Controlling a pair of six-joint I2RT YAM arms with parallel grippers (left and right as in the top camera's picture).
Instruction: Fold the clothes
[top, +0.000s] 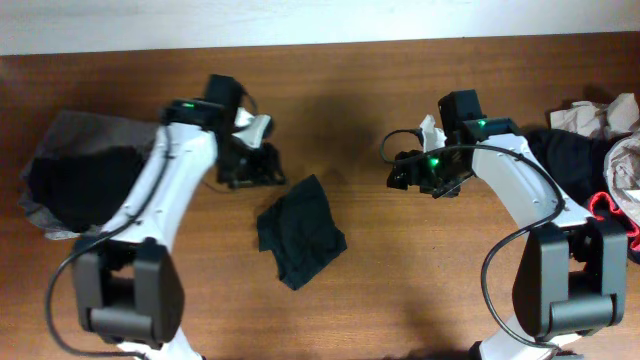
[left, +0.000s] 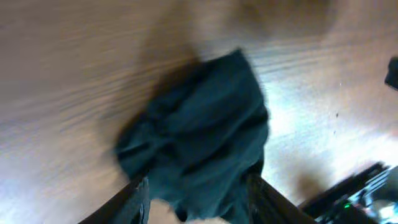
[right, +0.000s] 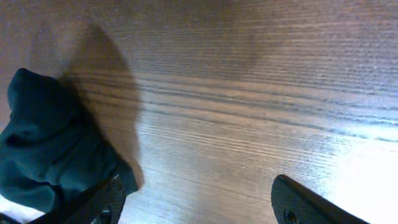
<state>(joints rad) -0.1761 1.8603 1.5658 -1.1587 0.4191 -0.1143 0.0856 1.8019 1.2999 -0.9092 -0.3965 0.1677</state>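
Note:
My left gripper should next reach down to the left side of the dark garment (top: 300, 232). That side lies free on the table, with my right gripper well away from it.
A small, bunched dark garment (top: 300, 232) lies on the wooden table between the two arms. No chest logo shows on it. In the left wrist view the garment (left: 199, 137) fills the middle, blurred, and my left gripper (left: 196, 202) is open with its fingers spread to either side of the cloth's near edge. In the overhead view the left gripper (top: 252, 168) hovers just up and left of the garment. My right gripper (top: 420, 178) is open and empty to the garment's right. In the right wrist view its fingers (right: 199, 199) frame bare wood, with the garment (right: 50, 149) at far left.
A pile of black and grey clothes (top: 75, 175) lies at the table's left edge. Another pile of black, beige and red-trimmed clothes (top: 595, 140) lies at the right edge behind the right arm. A pale wall runs along the table's far edge (top: 320, 45).

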